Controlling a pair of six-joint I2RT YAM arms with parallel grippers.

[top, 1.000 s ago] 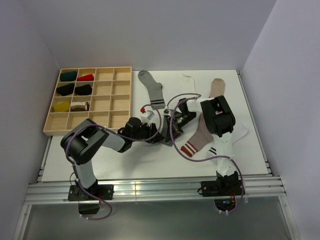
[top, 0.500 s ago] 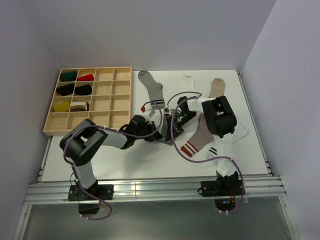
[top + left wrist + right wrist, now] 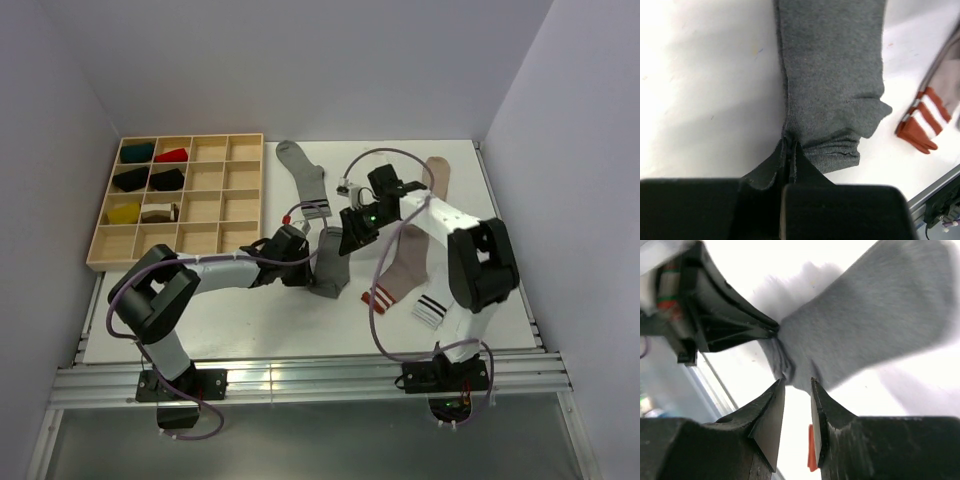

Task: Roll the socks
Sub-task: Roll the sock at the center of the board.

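Note:
I should next use my right gripper to grab the dark grey sock's free corner (image 3: 339, 290) (image 3: 809, 381), across the same end from my left gripper, so that the sock is rolled evenly.
A plain dark grey sock (image 3: 330, 268) lies slightly rumpled in the middle of the table. My left gripper (image 3: 304, 264) is shut on its left edge, and the left wrist view shows the knit (image 3: 832, 75) pinched between the closed fingertips (image 3: 790, 148). My right gripper (image 3: 343, 236) hovers over the sock's upper end, open, with bare table between its fingers (image 3: 771, 412) and the sock's corner (image 3: 865, 330) just past the tips. A grey sock with dark cuff stripes (image 3: 305, 180), a taupe sock with red-white stripes (image 3: 408, 255) and a white sock with black stripes (image 3: 431, 308) lie nearby.
A wooden compartment tray (image 3: 205, 205) at the back left holds several rolled socks. A plain white sock (image 3: 378, 160) lies at the back. The right arm's elbow (image 3: 483, 262) hangs over the right side, with purple cables looping above the socks.
My left gripper has shut on the dark grey sock's edge. The right gripper has opened, let go and moved up and right, and the sock now lies with its front end rumpled.

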